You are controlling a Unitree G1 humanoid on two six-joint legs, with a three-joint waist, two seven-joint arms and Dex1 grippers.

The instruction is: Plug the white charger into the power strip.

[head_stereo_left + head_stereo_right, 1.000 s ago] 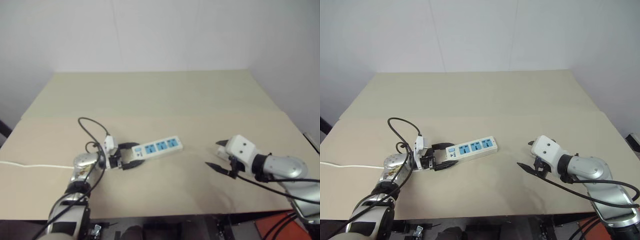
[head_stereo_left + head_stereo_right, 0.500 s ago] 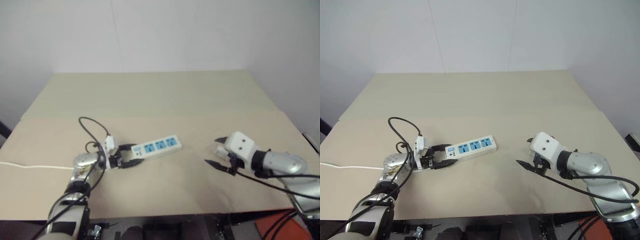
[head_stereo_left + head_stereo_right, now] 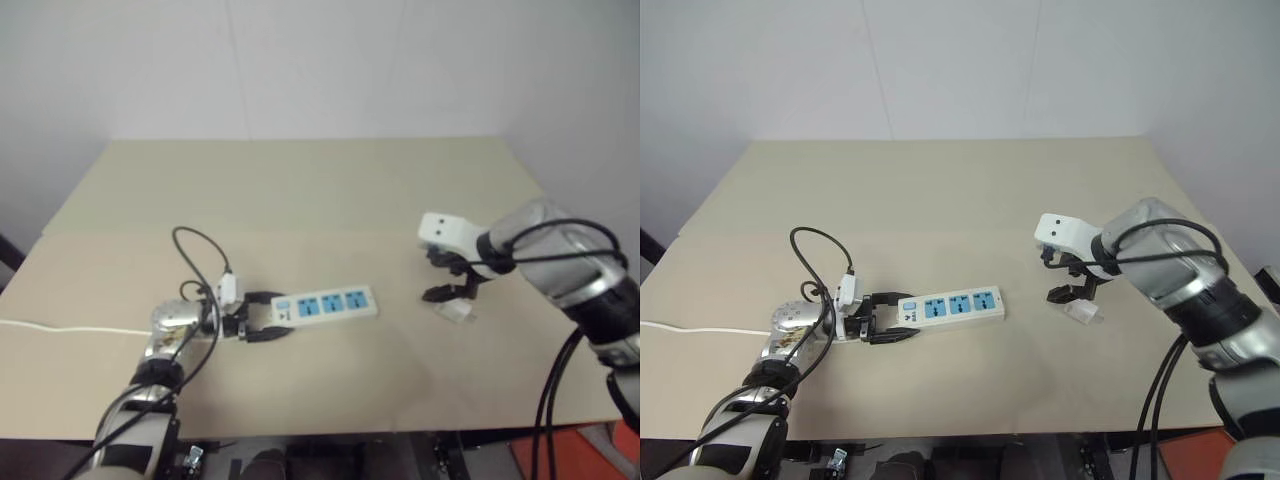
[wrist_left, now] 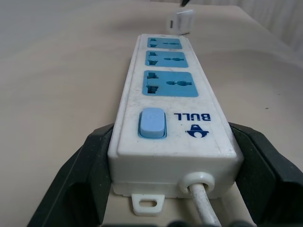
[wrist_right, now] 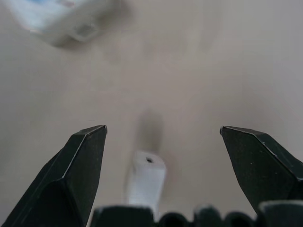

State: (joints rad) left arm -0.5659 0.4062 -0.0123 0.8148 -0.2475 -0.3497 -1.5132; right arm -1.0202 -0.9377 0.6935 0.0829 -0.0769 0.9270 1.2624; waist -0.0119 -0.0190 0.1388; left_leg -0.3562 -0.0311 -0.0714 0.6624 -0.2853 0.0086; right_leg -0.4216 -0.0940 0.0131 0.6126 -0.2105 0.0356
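Observation:
The white charger's pins need to stay free to enter a socket, so the robot's right gripper will reach the charger and grab the sides of its body.
The power strip, a long white bar with three blue sockets, lies near the table's middle, towards the front. My left gripper is shut on its switch end, and the left wrist view has a black finger pressed against each side of the strip. The white charger lies on the table to the strip's right. My right gripper hangs just above it, pointing steeply down and open. In the right wrist view the charger sits between the spread fingers, apart from both.
A thin white cord runs from the strip's end off the table's left edge. A black cable loops over my left wrist. The tan table stretches back to a white wall.
My left gripper has closed on the strip's switch end, and the strip has turned slightly. The right arm has swung forward and tipped down over the charger.

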